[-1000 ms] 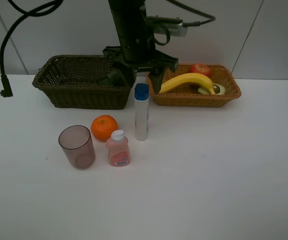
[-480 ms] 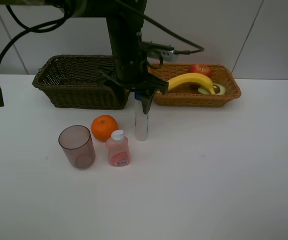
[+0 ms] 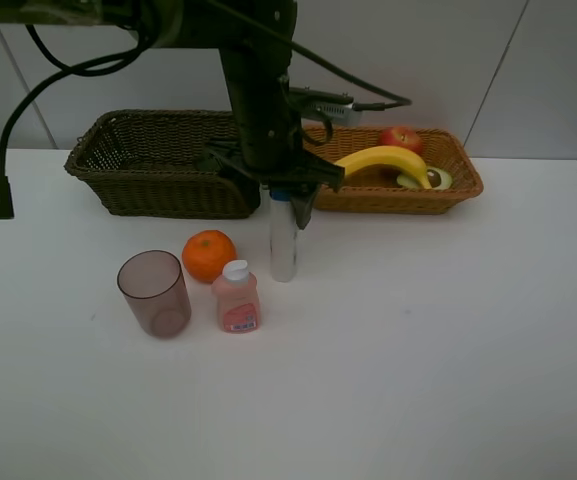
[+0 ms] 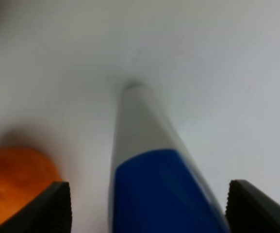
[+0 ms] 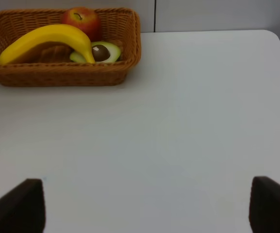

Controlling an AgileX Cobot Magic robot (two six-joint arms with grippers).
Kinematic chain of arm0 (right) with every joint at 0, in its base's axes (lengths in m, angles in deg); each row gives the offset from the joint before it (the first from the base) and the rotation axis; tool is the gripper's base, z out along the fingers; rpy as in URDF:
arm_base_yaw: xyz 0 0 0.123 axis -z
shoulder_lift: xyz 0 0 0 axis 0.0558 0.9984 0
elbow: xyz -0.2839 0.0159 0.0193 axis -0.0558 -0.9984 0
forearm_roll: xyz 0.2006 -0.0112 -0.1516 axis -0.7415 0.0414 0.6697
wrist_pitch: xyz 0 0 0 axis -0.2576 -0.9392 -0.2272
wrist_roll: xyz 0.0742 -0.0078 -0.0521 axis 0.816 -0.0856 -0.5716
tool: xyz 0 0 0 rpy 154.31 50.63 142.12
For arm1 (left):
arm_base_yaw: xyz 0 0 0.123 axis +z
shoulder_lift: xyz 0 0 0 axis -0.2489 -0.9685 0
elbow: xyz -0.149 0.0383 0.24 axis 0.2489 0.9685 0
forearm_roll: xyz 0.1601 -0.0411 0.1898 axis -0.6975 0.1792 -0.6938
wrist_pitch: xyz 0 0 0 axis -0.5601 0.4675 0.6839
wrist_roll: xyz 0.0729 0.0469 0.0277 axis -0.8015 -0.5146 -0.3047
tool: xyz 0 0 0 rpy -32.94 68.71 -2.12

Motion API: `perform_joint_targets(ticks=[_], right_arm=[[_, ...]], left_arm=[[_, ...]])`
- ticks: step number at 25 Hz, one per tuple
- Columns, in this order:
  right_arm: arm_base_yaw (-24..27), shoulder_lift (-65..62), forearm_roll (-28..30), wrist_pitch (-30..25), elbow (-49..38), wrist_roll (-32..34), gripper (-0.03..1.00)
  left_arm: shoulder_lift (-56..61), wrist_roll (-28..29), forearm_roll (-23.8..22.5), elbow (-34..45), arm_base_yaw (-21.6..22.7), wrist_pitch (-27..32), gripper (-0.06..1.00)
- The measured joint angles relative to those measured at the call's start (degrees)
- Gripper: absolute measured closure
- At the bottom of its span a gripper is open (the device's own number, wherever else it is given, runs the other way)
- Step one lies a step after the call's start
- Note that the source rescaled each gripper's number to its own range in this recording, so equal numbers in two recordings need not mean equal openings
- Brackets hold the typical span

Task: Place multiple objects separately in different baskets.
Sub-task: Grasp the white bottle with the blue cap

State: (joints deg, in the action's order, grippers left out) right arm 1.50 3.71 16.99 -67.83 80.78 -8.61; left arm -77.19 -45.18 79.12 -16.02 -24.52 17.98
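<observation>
Next, the left gripper takes hold of the white tube by its blue cap (image 3: 282,196), to place the tube in a basket (image 3: 163,165).
The white blue-capped tube (image 3: 284,250) stands upright on the table. My left gripper (image 3: 284,203) is open and straddles its cap; the left wrist view shows the tube (image 4: 144,160) between the fingertips (image 4: 52,206), apart from them. The orange (image 3: 209,255), pinkish cup (image 3: 154,292) and small pink bottle (image 3: 236,297) stand to the left of the tube. The banana (image 3: 383,162), red apple (image 3: 401,138) and avocado half (image 3: 430,178) lie in the orange-tan basket (image 3: 393,198). My right gripper (image 5: 142,208) is open and empty over bare table. The dark green bottle is out of view.
The dark brown-green basket (image 3: 158,185) stands at the back left, partly behind the left arm. A black cable (image 3: 13,120) hangs at the far left. The white table (image 3: 418,340) runs bare across the front and right.
My left gripper has come down and forward from the basket edge, and now sits over the tube's blue cap. The tube and other objects have not moved.
</observation>
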Motion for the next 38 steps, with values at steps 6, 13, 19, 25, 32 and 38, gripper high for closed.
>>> perform_joint_targets(ticks=[6,13,19,25,32,38], right_arm=[[0.0,0.0,0.0,0.0,0.0,0.0,0.15],[0.0,0.0,-0.1,0.0,0.0,0.0,0.15],[0.0,0.0,-0.1,0.0,0.0,0.0,0.15],[0.0,0.0,-0.1,0.0,0.0,0.0,0.15],[0.0,0.0,-0.1,0.0,0.0,0.0,0.15],[0.0,0.0,-0.1,0.0,0.0,0.0,0.15]], left_arm=[[-1.1,0.0,1.0,0.0,0.0,-0.4,0.09],[-1.1,-0.1,0.7,0.0,0.0,-0.3,0.44],[-1.1,-1.1,0.7,-0.1,0.0,-0.3,0.44],[-1.1,-1.1,0.7,-0.1,0.0,-0.3,0.44],[-0.7,-1.1,0.7,-0.1,0.0,-0.3,0.44],[1.2,-1.1,0.5,-2.9,0.0,2.7,0.44]])
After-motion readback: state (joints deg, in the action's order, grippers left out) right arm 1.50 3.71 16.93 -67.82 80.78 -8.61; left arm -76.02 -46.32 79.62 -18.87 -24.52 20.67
